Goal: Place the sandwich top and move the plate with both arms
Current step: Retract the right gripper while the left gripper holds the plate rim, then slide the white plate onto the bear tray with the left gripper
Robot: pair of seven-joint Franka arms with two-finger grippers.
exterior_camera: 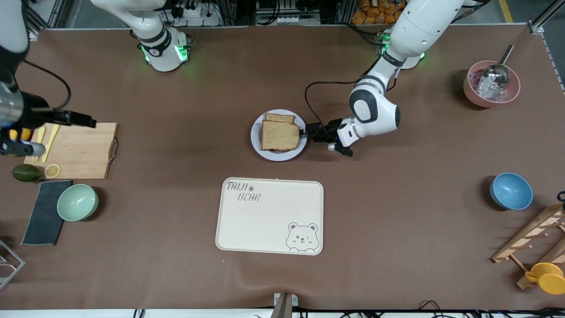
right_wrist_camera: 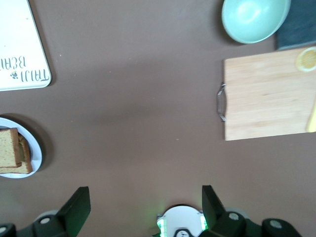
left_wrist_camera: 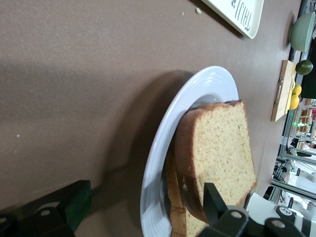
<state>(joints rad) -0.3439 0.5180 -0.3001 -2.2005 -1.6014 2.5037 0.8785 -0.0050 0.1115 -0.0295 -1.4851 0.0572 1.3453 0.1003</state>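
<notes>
The bread has to be carried over to the cream tray (exterior_camera: 269,216) on the plate. My left gripper needs to grab the plate by its rim (exterior_camera: 303,144) next.
The plate (exterior_camera: 276,156) lies mid-table, farther from the front camera than the cream tray. The sandwich top (exterior_camera: 279,136) lies flat on a lower slice (exterior_camera: 279,117) that sticks out from under it; no egg shows. My left gripper (exterior_camera: 305,131) is low at the plate's rim toward the left arm's end. It is open, one finger outside the rim and one over the bread. The left wrist view shows the plate (left_wrist_camera: 197,89), the top slice (left_wrist_camera: 217,148) and the gripper (left_wrist_camera: 143,200). My right gripper (exterior_camera: 20,148) is open and empty above the cutting board (exterior_camera: 75,150); the right wrist view shows it too (right_wrist_camera: 144,201).
A cream bear tray (exterior_camera: 269,216) lies nearer the camera than the plate. A green bowl (exterior_camera: 77,202), a dark cloth (exterior_camera: 44,212) and an avocado (exterior_camera: 26,172) sit by the board. A pink bowl with a scoop (exterior_camera: 491,84), a blue bowl (exterior_camera: 510,191) and a wooden rack (exterior_camera: 538,238) are at the left arm's end.
</notes>
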